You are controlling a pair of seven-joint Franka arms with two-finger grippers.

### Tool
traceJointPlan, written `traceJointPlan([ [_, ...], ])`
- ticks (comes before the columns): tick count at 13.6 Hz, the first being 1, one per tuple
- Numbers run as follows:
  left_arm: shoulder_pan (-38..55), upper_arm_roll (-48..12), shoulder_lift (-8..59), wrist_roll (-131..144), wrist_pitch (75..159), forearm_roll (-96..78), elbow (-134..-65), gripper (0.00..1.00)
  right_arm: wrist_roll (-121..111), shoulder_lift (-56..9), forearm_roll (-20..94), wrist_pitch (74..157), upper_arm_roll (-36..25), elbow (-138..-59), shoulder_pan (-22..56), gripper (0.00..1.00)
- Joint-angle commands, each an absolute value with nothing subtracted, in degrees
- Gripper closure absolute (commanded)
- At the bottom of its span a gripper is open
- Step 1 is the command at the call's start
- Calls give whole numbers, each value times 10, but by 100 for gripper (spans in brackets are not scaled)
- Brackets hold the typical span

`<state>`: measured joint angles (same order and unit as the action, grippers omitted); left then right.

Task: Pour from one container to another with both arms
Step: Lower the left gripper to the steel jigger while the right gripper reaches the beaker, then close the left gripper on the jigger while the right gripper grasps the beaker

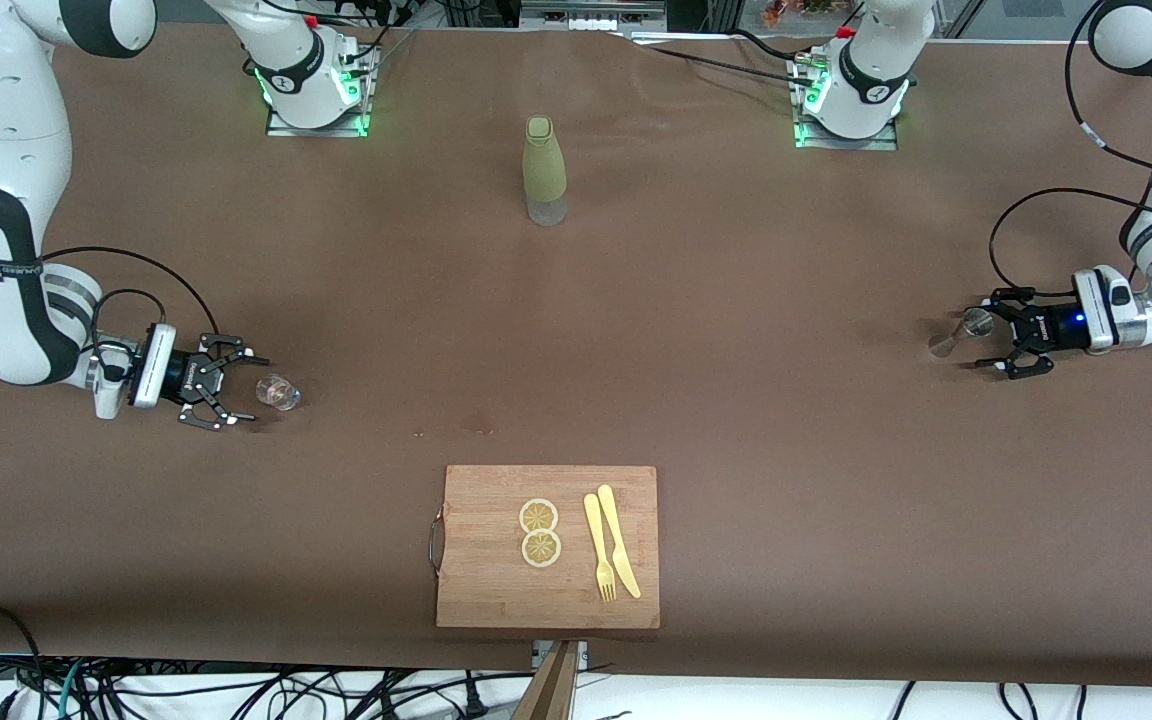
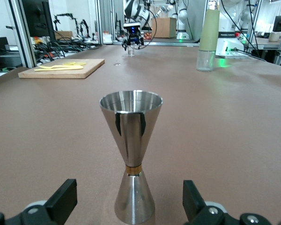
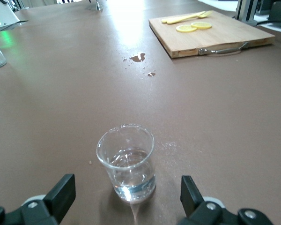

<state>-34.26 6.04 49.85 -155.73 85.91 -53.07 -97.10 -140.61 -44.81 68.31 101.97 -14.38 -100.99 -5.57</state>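
My left gripper should move about 2 cm toward the steel jigger before it closes on it, since the fingers stop short of the jigger's narrow middle [image 2: 133,169] above the jigger's base [image 2: 134,204].
A steel jigger [image 2: 131,140] stands upright on the brown table at the left arm's end, also visible from the front [image 1: 961,330]. My left gripper [image 2: 130,206] [image 1: 981,335] is low at the table and open, its fingertips just short of the jigger's base and neither touching it. At the right arm's end stands a small clear glass [image 3: 127,161] [image 1: 278,392] holding a little clear liquid. My right gripper [image 3: 126,199] [image 1: 241,390] is open too, its fingertips on either side of the glass with gaps on both sides.
A green bottle [image 1: 544,170] with a clear base stands mid-table near the arms' bases. A wooden cutting board [image 1: 481,580] with two lemon slices [image 1: 539,532], a yellow fork and a knife lies near the front edge. Small wet spots [image 1: 481,425] mark the cloth.
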Motion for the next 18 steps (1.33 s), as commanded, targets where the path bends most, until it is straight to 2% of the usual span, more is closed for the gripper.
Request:
traceJointPlan([
  [1, -335, 66, 520, -1628, 832, -548, -956, 1, -1439, -472, 714, 999, -144, -997, -62, 0],
  [6, -330, 64, 525, -1629, 801, -545, -956, 2, -1448, -488, 733, 979, -142, -997, -61, 0],
  [8, -329, 64, 526, -1633, 798, -542, -957, 6, -1449, -492, 747, 977, -140, -997, -59, 0],
  [11, -329, 64, 526, -1635, 798, -540, -957, 18, -1449, -497, 761, 965, -136, -991, -55, 0],
  [13, -329, 64, 527, -1642, 799, -540, -958, 35, -1451, -497, 762, 965, -130, -990, -55, 0],
  [16, -329, 64, 527, -1642, 798, -540, -958, 42, -1454, -502, 764, 965, -126, -989, -55, 0],
  [18, -329, 64, 527, -1642, 799, -540, -957, 43, -1465, -510, 771, 965, -125, -989, -55, 0],
])
